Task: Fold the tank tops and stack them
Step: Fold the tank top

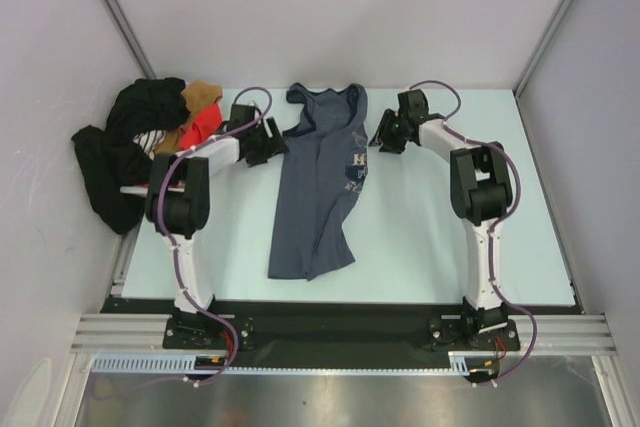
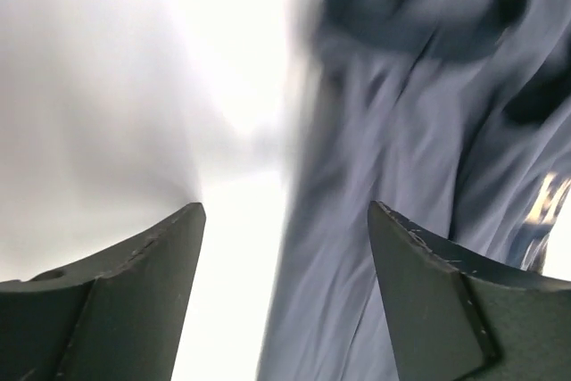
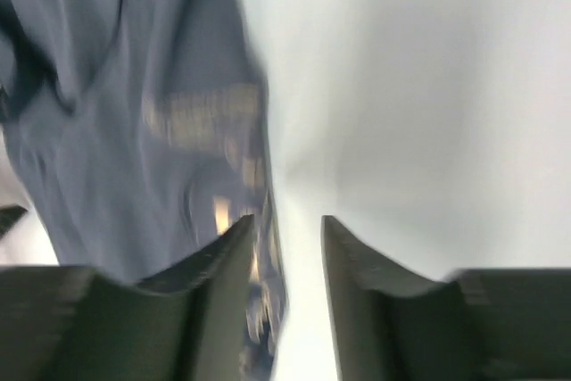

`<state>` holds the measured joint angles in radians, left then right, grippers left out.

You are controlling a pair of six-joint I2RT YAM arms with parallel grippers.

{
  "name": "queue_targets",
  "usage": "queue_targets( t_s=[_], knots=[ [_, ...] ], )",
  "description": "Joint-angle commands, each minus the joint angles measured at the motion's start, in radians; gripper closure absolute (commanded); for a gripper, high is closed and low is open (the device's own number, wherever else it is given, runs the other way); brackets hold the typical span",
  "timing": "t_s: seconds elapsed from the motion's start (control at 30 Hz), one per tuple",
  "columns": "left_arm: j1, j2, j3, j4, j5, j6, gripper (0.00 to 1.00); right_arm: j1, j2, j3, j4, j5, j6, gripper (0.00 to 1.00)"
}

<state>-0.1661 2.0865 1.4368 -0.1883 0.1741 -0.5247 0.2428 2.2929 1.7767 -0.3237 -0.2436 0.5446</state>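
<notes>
The robot's right gripper will next grab the near corner of the tank top's hem on the side with the letters, so that it can fold the hem toward the straps.
The slate blue-grey tank top (image 1: 318,187) lies lengthwise on the table, straps at the far end and pale lettering on its right side. My left gripper (image 1: 272,143) hovers at its upper left edge, open and empty. In the left wrist view (image 2: 285,207) the blurred blue cloth (image 2: 384,131) lies under the right finger. My right gripper (image 1: 381,137) is at the top's upper right edge, open and empty. In the right wrist view (image 3: 284,219) the printed cloth (image 3: 116,113) lies under the left finger. I cannot make out the maroon tank top.
A pile of black clothes (image 1: 125,152) with a bright orange-red garment (image 1: 205,125) and a tan piece (image 1: 200,95) sits at the table's far left corner. Grey walls enclose the pale table (image 1: 450,257) on three sides.
</notes>
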Motion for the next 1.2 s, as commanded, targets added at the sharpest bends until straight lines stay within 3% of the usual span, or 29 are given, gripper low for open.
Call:
queue_targets(
  t_s=[0.0,0.13,0.27,0.47,0.6,0.77,1.17],
  knots=[
    [0.017,-0.19,-0.125,0.05,-0.042,0.005,0.2,0.056,-0.261,-0.161,0.012,0.035,-0.055,0.61],
    [0.005,-0.363,-0.314,0.134,0.048,-0.029,0.2,0.16,-0.482,-0.469,-0.003,0.118,-0.083,0.65],
    [-0.039,-0.528,-0.543,0.211,0.07,-0.061,0.19,0.312,-0.665,-0.722,0.032,0.185,-0.035,0.57],
    [-0.11,-0.828,-0.849,0.294,0.172,-0.133,0.18,0.516,-0.849,-0.94,0.072,0.242,0.055,0.47],
    [-0.187,-1.026,-0.966,0.21,0.131,-0.135,0.17,0.598,-0.871,-0.99,0.061,0.319,0.078,0.47],
    [-0.193,-1.253,-1.059,0.126,0.111,-0.14,0.15,0.65,-0.834,-1.039,0.115,0.297,0.089,0.57],
    [-0.193,-1.332,-1.072,-0.007,0.064,-0.1,0.14,0.731,-0.714,-0.965,0.091,0.385,0.113,0.64]
  ],
)
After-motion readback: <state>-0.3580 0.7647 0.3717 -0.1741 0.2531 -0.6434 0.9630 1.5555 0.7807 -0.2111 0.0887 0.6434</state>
